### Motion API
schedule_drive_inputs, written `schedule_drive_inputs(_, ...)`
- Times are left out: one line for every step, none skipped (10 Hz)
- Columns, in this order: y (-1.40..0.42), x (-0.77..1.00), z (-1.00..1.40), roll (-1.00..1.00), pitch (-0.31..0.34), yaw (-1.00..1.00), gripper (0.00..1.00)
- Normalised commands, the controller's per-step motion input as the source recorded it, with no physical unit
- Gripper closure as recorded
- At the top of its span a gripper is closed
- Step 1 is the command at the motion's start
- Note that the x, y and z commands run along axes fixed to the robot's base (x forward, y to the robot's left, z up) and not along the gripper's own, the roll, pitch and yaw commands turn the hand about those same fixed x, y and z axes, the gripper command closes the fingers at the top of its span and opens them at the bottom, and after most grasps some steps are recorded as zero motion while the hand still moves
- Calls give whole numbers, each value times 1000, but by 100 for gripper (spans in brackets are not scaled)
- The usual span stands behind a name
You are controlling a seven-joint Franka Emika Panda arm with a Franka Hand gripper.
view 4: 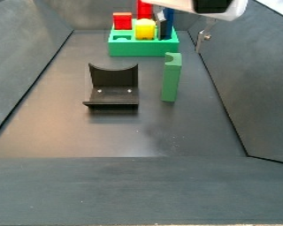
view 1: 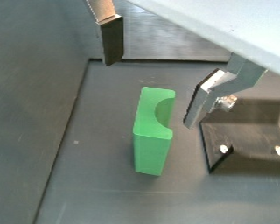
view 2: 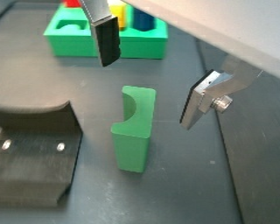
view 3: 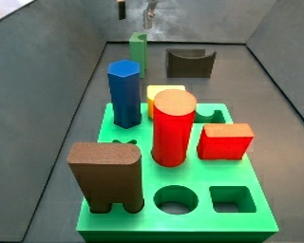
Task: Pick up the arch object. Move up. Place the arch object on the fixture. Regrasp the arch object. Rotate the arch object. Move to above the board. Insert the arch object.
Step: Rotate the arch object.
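The arch object is upright. My gripper next needs to grab it by its upper end (view 3: 138,39), so it can rotate it and put it into the board (view 3: 180,216).
The arch object (view 1: 154,131) is a small bright-green block. It stands upright on the dark floor, its arched notch facing the fixture (view 1: 250,136). It shows in the other views too (view 2: 133,131) (view 3: 138,47) (view 4: 172,78). My gripper (view 1: 160,70) is open and empty above it, the fingers (view 1: 112,39) wide apart and clear of the block. The gripper shows again in a wrist view (view 2: 153,70) and in both side views (view 3: 136,13) (view 4: 179,26). The fixture (view 4: 112,86) sits beside the arch object. The green board (view 3: 180,216) lies further off.
The board (view 2: 73,42) carries a blue hexagonal peg (view 3: 124,93), a red cylinder (view 3: 173,128), a red block (view 3: 226,140), a yellow piece (view 3: 159,92) and a big brown notched block (view 3: 106,174). Grey walls enclose the floor on both sides.
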Motion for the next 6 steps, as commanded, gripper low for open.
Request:
schedule_drive_inputs(22, 9, 2, -5, 9, -1000, 0)
schedule_drive_inputs(22, 9, 1, -6, 10, -1000, 0)
schedule_drive_inputs(22, 9, 1, -6, 11, -1000, 0)
schedule_drive_inputs(22, 9, 1, -7, 11, -1000, 0)
schedule_drive_inputs(22, 9, 1, -8, 13, -1000, 0)
schedule_drive_inputs(22, 9, 1, -9, 15, -1000, 0)
